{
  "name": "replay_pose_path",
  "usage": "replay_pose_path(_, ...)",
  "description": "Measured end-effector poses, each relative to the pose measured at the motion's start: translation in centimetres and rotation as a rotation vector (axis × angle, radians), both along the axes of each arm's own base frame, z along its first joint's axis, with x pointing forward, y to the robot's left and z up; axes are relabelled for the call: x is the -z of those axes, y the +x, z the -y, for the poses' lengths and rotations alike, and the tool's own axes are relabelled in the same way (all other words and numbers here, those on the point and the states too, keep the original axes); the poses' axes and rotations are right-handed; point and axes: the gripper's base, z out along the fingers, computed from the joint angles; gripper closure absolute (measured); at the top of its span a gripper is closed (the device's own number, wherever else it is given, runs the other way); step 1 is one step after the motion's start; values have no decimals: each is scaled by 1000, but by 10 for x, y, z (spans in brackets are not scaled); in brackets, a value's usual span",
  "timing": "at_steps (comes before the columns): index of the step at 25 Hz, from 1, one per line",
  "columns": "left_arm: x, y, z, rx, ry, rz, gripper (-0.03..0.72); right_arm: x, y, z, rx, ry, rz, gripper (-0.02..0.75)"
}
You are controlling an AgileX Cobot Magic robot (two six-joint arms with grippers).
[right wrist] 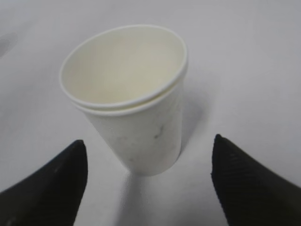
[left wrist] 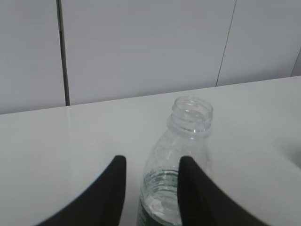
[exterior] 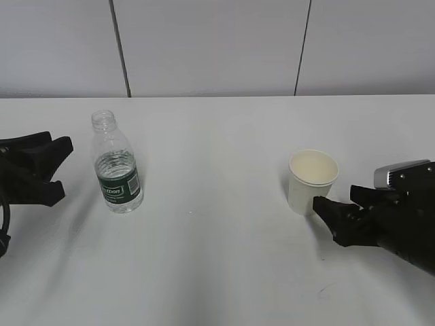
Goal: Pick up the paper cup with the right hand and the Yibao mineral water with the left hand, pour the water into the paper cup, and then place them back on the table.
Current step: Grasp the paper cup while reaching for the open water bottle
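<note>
The bottle is uncapped, and its water (exterior: 117, 166) is low inside, so my left gripper will next grab it by the green labelled body (exterior: 120, 185) and hold it upright.
The Yibao mineral water (exterior: 117, 166) stands upright and capless on the table (exterior: 224, 272) at the left, about half full. My left gripper (exterior: 64, 168) hovers just left of it, open and not touching. In the left wrist view the bottle (left wrist: 190, 122) rises beyond the left gripper (left wrist: 153, 160), partly behind one finger. The paper cup (exterior: 312, 182) stands upright and empty at the right. My right gripper (exterior: 334, 197) is low beside its base, open wide. From the right wrist, the cup (right wrist: 127, 80) sits framed between the right gripper's (right wrist: 148, 141) spread fingers, with gaps on both sides.
A grey panelled wall (exterior: 217, 47) runs along the table's far edge. Bare white tabletop lies between the bottle and the cup and in front of both.
</note>
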Motion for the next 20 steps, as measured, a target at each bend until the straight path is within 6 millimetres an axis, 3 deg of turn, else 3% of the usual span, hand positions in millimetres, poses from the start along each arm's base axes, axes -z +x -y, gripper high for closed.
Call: replay_pose_path(20, 0, 0, 0, 0, 0, 0, 447, 23, 54, -12, -127, -7, 58, 98)
